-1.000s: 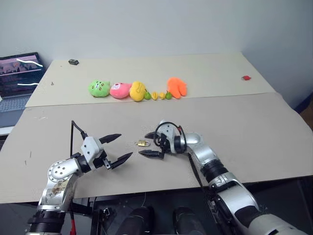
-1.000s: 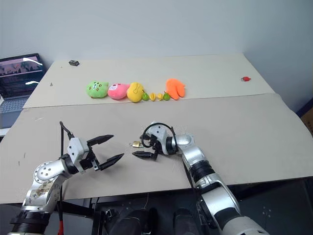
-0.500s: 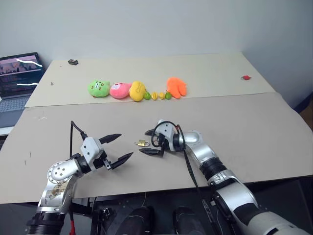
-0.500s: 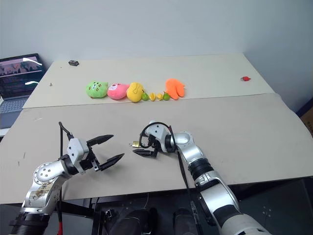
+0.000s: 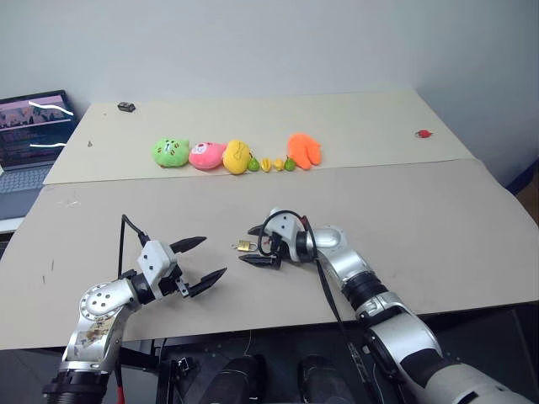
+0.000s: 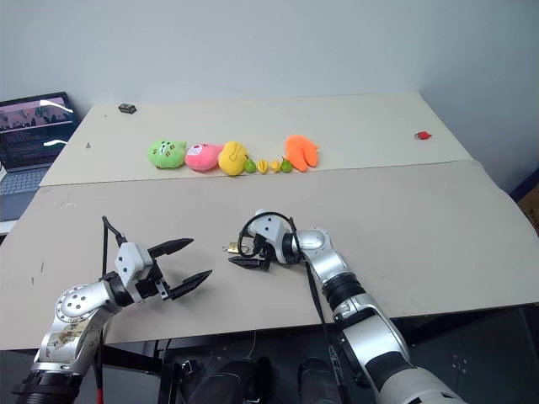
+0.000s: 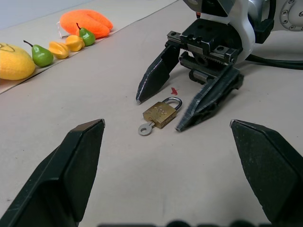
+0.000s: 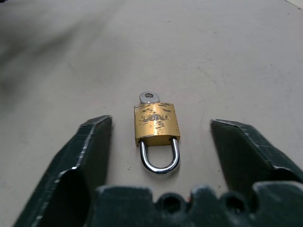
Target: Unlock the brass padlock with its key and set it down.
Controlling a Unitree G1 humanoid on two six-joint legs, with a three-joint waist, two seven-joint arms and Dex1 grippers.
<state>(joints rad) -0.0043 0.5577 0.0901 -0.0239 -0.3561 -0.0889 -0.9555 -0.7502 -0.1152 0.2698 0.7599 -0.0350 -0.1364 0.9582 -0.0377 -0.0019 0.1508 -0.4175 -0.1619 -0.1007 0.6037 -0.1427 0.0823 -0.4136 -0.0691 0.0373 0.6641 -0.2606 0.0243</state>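
Observation:
My right gripper is going to pick up the brass padlock by its brass body [image 5: 243, 246] [image 8: 156, 123] next, and the key will stay free to turn.
The brass padlock [image 8: 156, 123] lies flat on the tan table [image 5: 421, 227], its silver shackle shut and turned toward my right wrist. A silver key [image 7: 145, 128] sticks out of its base. My right gripper [image 5: 246, 244] rests low over the table and is open. One finger [image 7: 156, 75] stands on each side of the padlock without touching it. My left gripper [image 5: 215, 256] hovers open a short way to the left, pointing at the padlock with nothing between its fingers.
A row of plush toys runs across the back: green [image 5: 171, 152], pink [image 5: 207, 155], yellow [image 5: 237, 156] and orange [image 5: 304, 150], with small toy fruits [image 5: 271, 163] between. A laptop [image 5: 29, 139] stands off the left edge. A small red object [image 5: 424, 134] lies far right.
My right gripper's fingers have drawn slightly closer together around the padlock. The padlock has stayed where it was, while my left gripper has moved slightly toward the front edge of the table.

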